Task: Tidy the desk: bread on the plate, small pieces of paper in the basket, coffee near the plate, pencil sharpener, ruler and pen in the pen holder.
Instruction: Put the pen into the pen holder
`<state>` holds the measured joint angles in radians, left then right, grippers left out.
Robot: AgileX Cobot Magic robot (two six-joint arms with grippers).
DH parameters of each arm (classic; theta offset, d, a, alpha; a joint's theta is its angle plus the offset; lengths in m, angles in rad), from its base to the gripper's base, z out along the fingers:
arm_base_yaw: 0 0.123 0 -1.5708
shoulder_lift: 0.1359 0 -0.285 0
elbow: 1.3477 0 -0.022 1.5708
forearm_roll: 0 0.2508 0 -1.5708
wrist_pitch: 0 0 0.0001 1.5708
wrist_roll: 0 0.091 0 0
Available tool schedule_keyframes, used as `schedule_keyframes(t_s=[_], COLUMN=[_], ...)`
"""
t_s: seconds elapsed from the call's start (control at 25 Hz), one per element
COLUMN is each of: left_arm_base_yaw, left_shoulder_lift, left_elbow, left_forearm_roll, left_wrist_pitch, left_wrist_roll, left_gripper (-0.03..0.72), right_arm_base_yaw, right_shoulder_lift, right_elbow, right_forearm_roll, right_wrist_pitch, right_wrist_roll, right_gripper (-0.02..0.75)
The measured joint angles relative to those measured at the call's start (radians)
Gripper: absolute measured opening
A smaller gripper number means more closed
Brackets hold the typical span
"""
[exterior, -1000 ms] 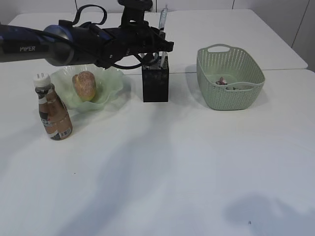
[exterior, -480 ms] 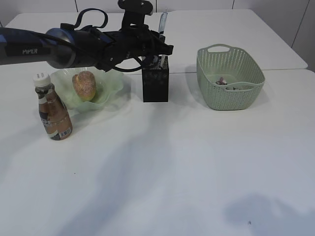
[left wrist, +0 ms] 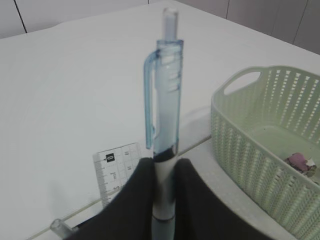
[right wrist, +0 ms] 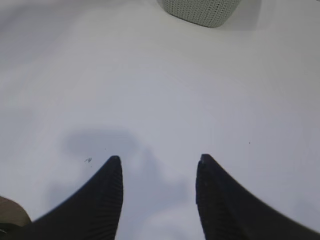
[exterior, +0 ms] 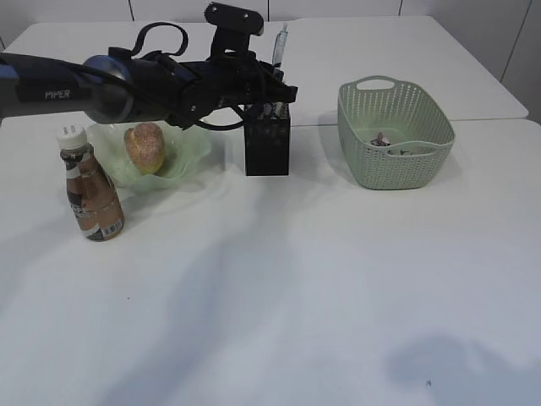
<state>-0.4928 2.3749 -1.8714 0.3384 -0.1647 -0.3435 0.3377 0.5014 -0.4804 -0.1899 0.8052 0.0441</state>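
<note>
The left gripper's fingers are above the black pen holder's rim (exterior: 269, 117) and the blue pen would stay upright in the pen holder, so the left gripper should open.
My left gripper (exterior: 272, 85) reaches in from the left and is shut on a clear blue pen (exterior: 278, 44), held upright right over the black mesh pen holder (exterior: 267, 142). In the left wrist view the fingers (left wrist: 186, 200) pinch the pen (left wrist: 165, 95) below its clip, and a clear ruler (left wrist: 117, 172) stands behind them. The pen's lower end is hidden. Bread (exterior: 144, 145) lies on the green plate (exterior: 193, 150). The coffee bottle (exterior: 91, 193) stands in front of the plate's left side. My right gripper (right wrist: 157, 167) is open and empty above bare table.
The green basket (exterior: 394, 134) stands right of the holder with small paper pieces (exterior: 380, 139) in it. It also shows in the left wrist view (left wrist: 270, 145) and at the top of the right wrist view (right wrist: 200, 10). The table seam runs behind the holder.
My left gripper has come down a little with the pen, so the pen's top stands lower over the holder. Nothing else has moved.
</note>
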Motion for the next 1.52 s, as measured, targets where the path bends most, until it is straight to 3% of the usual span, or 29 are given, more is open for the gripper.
schedule_keyframes(t_s=[0.48, 0.8, 0.92, 1.52], left_arm_base_yaw=[0.0, 0.0, 0.0, 0.02], left_shoulder_lift=[0.003, 0.003, 0.003, -0.09], left_elbow=[0.0, 0.0, 0.0, 0.0], left_forearm_roll=[0.0, 0.0, 0.0, 0.052], left_wrist_pitch=[0.009, 0.009, 0.009, 0.131], left_wrist_roll=[0.0, 0.0, 0.0, 0.0], left_gripper=[0.093, 0.357, 0.407, 0.422], right_arm_base_yaw=[0.0, 0.0, 0.0, 0.0], right_shoulder_lift=[0.0, 0.0, 0.0, 0.0], right_elbow=[0.0, 0.0, 0.0, 0.0], right_forearm_roll=[0.0, 0.0, 0.0, 0.0], right_wrist_pitch=[-0.002, -0.002, -0.002, 0.0], right_wrist_roll=[0.0, 0.0, 0.0, 0.0], right_gripper=[0.386, 0.386, 0.386, 0.386])
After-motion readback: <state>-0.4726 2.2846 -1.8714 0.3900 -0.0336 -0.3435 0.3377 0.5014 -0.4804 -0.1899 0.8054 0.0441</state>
